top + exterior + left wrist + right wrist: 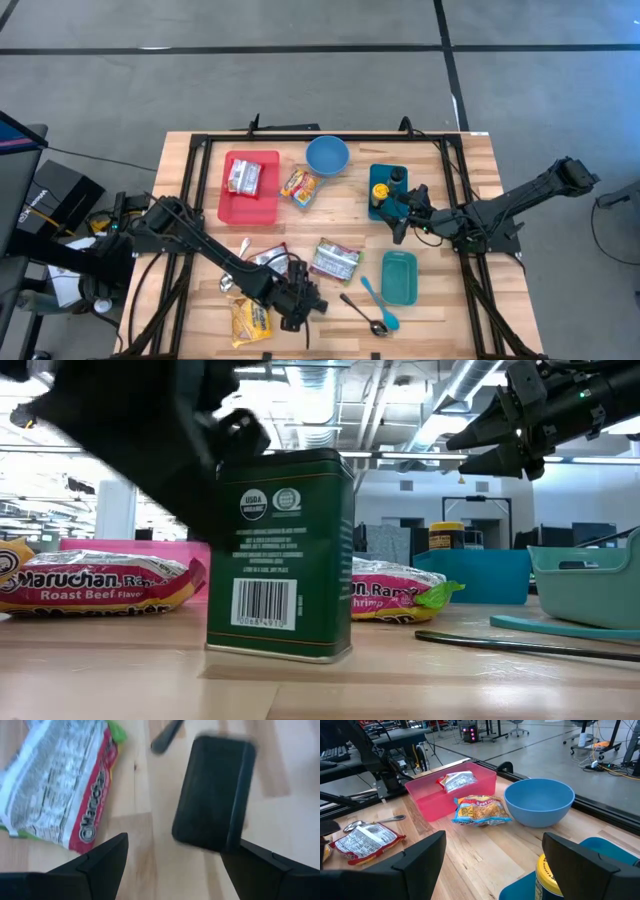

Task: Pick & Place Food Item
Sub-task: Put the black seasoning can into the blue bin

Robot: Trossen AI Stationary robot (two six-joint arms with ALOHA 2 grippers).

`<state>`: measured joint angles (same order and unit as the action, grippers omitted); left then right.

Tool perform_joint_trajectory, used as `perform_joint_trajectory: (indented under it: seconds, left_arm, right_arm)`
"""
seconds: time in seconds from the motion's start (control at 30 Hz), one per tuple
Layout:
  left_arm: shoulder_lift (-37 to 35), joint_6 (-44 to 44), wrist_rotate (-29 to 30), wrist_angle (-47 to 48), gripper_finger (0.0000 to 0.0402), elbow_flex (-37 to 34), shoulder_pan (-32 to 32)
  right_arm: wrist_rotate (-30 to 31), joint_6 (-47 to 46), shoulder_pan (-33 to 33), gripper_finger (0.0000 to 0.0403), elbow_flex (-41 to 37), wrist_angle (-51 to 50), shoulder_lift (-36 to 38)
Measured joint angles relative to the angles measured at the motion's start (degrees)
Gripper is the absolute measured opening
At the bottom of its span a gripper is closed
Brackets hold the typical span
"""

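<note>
The tin's near end (204, 839) overlaps one finger of my left gripper, so the gripper should first move right in its wrist view and only then close on the tin.
A dark green tin (280, 555) stands upright on the wood near the table's front edge. In the left wrist view its dark top (212, 795) shows just beyond my open left gripper (180, 845). That gripper (303, 303) slants down over the tin without touching it. A red-and-white ramen packet (55, 785) lies flat beside the tin. My right gripper (400, 215) hangs open above the table's right middle, over a teal tray (385, 205) that holds a yellow-capped bottle (547, 880).
At the back are a red bin (250, 195) holding one packet (243, 177), a yellow noodle packet (300, 185) and a blue bowl (327, 155). Nearer lie another ramen packet (335, 260), a yellow packet (250, 320), a teal container (398, 278) and a metal spoon (365, 315).
</note>
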<state>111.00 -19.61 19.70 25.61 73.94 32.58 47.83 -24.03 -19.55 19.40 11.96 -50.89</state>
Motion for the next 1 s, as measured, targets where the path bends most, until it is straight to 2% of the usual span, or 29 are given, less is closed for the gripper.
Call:
perform_joint_trajectory:
  seconds: [0.5,0.7,1.0]
  left_arm:
    - [0.0,8.43,0.0,-1.29,0.0301,-0.69,0.11]
    - [0.0,8.91,-2.14,-4.33,0.0301,-0.68,0.11]
    - [0.0,8.83,-2.32,-7.11,0.0301,-0.67,0.11]
  right_arm:
    - [-0.02,0.0,0.0,0.0324,0.0,-0.41,0.0]
    - [0.0,0.0,0.0,0.0324,0.0,-0.79,0.0]
    - [-0.02,0.0,0.0,0.0324,0.0,-0.8,0.0]
